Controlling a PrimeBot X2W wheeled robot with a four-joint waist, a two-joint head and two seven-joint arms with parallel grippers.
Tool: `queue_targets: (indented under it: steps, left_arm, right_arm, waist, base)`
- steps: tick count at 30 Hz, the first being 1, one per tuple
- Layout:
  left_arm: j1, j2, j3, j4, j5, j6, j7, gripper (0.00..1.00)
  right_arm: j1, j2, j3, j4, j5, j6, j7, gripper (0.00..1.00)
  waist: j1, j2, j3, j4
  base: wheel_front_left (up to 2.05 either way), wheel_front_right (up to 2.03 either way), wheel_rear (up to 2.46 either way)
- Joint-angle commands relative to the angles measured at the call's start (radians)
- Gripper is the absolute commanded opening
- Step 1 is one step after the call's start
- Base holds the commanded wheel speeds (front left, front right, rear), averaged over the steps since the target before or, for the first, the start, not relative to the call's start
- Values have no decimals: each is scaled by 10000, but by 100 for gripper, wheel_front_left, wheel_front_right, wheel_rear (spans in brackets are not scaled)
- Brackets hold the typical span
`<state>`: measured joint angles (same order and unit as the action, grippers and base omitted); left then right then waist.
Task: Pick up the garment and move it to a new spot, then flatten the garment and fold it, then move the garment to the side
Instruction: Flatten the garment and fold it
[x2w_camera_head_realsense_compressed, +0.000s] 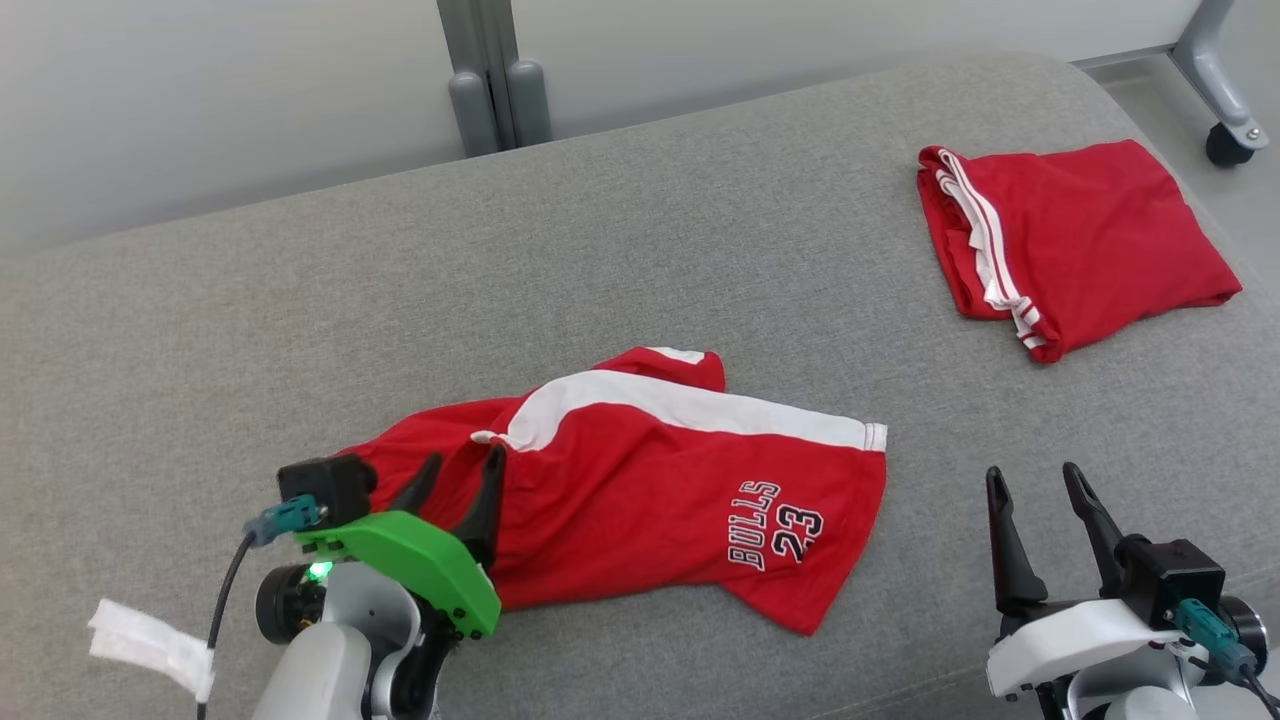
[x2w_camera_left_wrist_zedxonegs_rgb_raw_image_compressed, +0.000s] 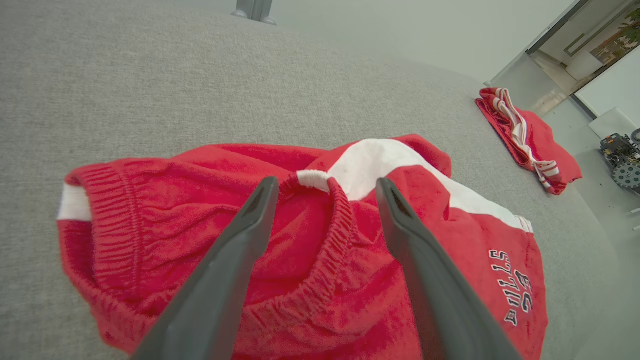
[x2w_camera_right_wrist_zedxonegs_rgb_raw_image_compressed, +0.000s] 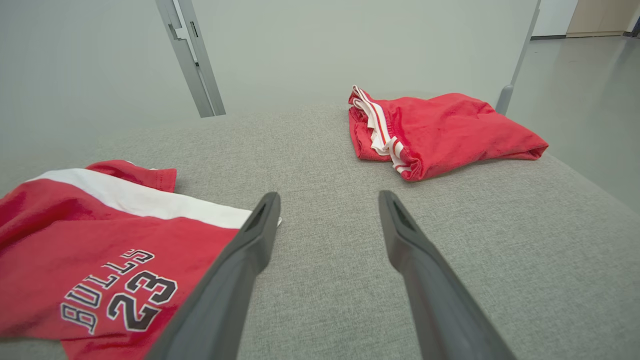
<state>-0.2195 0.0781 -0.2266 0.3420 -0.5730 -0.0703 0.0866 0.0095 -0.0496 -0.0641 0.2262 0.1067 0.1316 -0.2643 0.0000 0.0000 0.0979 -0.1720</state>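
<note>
My left gripper will next pinch the white-striped fold of the waistband to pick up the shorts. That fold stands up, while the red cloth (x2w_camera_head_realsense_compressed: 600, 510) (x2w_camera_left_wrist_zedxonegs_rgb_raw_image_compressed: 282, 252) around it lies loose.
The garment (x2w_camera_head_realsense_compressed: 640, 490) is a pair of red shorts with a white side stripe and "BULLS 23" print, lying rumpled on the grey cushion (x2w_camera_head_realsense_compressed: 600, 250). My left gripper (x2w_camera_head_realsense_compressed: 462, 478) stands open over its elastic waistband end, nothing between its fingers; the left wrist view shows the waistband (x2w_camera_left_wrist_zedxonegs_rgb_raw_image_compressed: 320, 235) bunched just beyond the spread fingers (x2w_camera_left_wrist_zedxonegs_rgb_raw_image_compressed: 250, 235). My right gripper (x2w_camera_head_realsense_compressed: 1035, 490) is open above bare cushion to the right of the shorts' hem (x2w_camera_right_wrist_zedxonegs_rgb_raw_image_compressed: 120, 250), apart from the cloth.
A second pair of red shorts (x2w_camera_head_realsense_compressed: 1060, 240), folded, lies at the far right of the cushion. The cushion's rounded edge drops to the floor on the right, where a castor (x2w_camera_head_realsense_compressed: 1228, 145) stands. A grey post (x2w_camera_head_realsense_compressed: 495, 70) rises behind.
</note>
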Motion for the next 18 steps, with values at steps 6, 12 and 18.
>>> queue_targets:
  steps: [6, 12, 18]
  left_arm:
    - [-558, 290, -311, 1, 5, 596, 1988, 100]
    - [-700, 495, -256, 135, -367, 599, 2976, 99]
    - [-1223, 612, 32, 593, -570, 796, 3064, 47]
  right_arm:
    - [-241, -19, 272, -13, 257, -19, 3, 100]
    - [-146, -13, 166, 16, 294, -19, 3, 100]
    - [-394, -16, 369, 62, 365, -17, 3, 100]
  waist:
    - [0, 0, 188, -466]
    - [0, 0, 349, -770]
    - [0, 0, 551, -1087]
  base:
    - [0, 0, 0]
    - [0, 0, 0]
    - [0, 0, 0]
